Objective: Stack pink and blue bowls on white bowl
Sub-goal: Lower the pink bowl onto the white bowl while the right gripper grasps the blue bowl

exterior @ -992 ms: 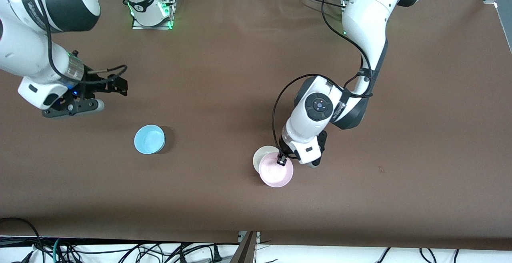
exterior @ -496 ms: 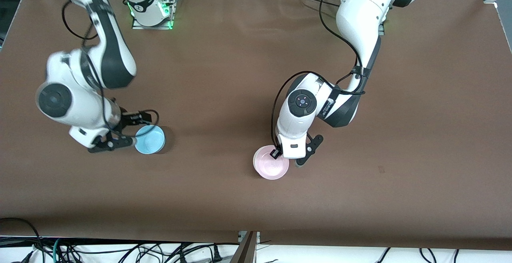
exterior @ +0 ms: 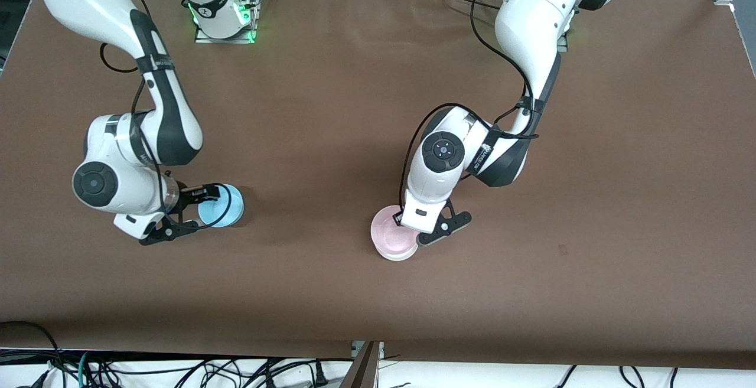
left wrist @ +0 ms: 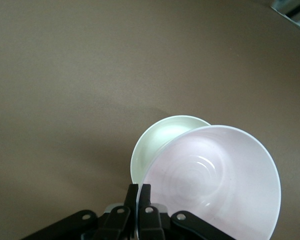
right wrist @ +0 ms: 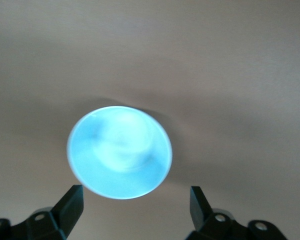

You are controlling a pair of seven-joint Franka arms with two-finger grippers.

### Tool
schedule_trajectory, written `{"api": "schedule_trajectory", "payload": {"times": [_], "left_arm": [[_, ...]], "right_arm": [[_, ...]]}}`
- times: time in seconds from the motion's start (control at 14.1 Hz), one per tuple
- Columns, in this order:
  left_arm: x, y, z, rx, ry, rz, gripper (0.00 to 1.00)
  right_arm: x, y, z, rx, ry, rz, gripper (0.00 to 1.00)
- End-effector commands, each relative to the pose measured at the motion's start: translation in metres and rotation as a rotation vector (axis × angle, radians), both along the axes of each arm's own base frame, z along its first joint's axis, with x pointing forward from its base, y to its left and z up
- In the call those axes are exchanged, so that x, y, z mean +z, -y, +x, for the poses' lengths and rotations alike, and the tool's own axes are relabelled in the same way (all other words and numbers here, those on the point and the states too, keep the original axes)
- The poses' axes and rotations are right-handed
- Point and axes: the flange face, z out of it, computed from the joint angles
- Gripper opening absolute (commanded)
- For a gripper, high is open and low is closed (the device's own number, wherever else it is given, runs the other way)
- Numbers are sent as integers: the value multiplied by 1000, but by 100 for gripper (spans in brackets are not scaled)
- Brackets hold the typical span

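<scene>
The sky blue bowl needs to go onto the white bowl (exterior: 398, 257), so my right gripper next needs to grab the sky blue bowl by its rim (exterior: 235, 191) to stack it there.
My left gripper (exterior: 407, 224) is shut on the rim of the pale pink bowl (exterior: 391, 238) and holds it over the white bowl, which the pink bowl hides in the front view. In the left wrist view my left gripper (left wrist: 140, 196) pinches the pink bowl's (left wrist: 215, 182) rim. The white bowl (left wrist: 157, 145) shows partly from under it, offset; I cannot tell whether they touch. The sky blue bowl (exterior: 223, 205) stands on the table toward the right arm's end. My right gripper (exterior: 196, 211) is open just above it, and its fingers (right wrist: 72, 200) straddle the blue bowl's (right wrist: 120, 152) edge.
The brown table (exterior: 331, 110) carries only the three bowls. The arms' bases stand along its edge farthest from the front camera. Cables lie past the edge nearest the front camera.
My right arm has swung from the table's end down to the blue bowl. My left gripper has moved a little back and left and still holds the pink bowl over the white bowl.
</scene>
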Motion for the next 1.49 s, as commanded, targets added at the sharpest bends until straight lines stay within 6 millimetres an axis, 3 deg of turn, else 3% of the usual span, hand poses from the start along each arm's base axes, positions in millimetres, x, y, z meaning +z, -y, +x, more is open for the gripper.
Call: {"api": "schedule_trajectory", "payload": {"times": [0.0, 0.28, 0.5, 0.64, 1.13, 1.28, 1.42], "left_arm": [[1, 1, 4, -144, 25, 35, 0], [-7, -4, 13, -220, 65, 32, 0], [-24, -5, 18, -215, 85, 21, 0], [-31, -14, 24, -202, 91, 17, 0], [-45, -20, 30, -191, 109, 8, 0], [-46, -20, 29, -189, 107, 9, 0], [-45, -19, 28, -187, 104, 8, 0]], "right_arm": [[-18, 17, 7, 20, 10, 20, 88], [-41, 22, 9, 10, 9, 22, 73], [-51, 23, 8, 4, -2, 22, 47], [-58, 27, 7, -16, -13, 39, 35], [-65, 32, 6, -30, -22, 49, 26], [-65, 32, 6, -30, -22, 49, 17], [-65, 32, 6, -34, -22, 48, 0]]}}
